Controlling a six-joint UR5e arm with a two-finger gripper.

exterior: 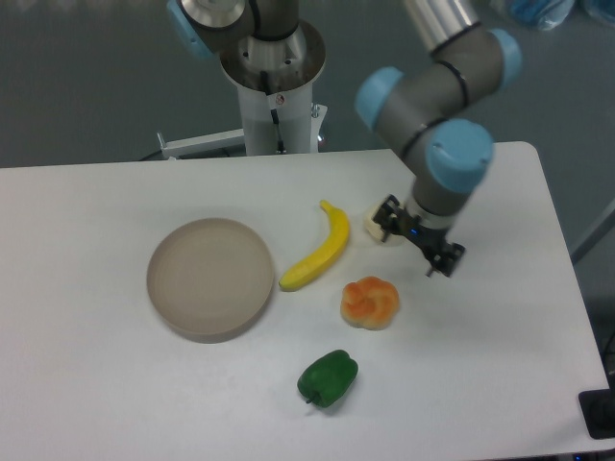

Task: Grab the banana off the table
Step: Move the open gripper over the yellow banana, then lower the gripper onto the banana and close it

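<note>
The banana's middle is the part my gripper needs to grip next, to pick up the banana (pixel 336 223).
The banana (pixel 320 252) is slim, curved and bright yellow. It lies flat on the white table (pixel 86 384) near the middle, running from upper right to lower left. My gripper (pixel 417 240) hangs to the right of the banana's upper end, pointing down over the table. Its two black fingers (pixel 444 261) are spread apart and hold nothing. It is not touching the banana.
A round beige-grey dish (pixel 157 288) sits just left of the banana. A lumpy orange-yellow pumpkin-like fruit (pixel 370 303) lies below the gripper. A green pepper (pixel 328 377) lies near the front. A small cream object (pixel 374 227) sits by the gripper's left finger. The robot base (pixel 274 86) stands at the back.
</note>
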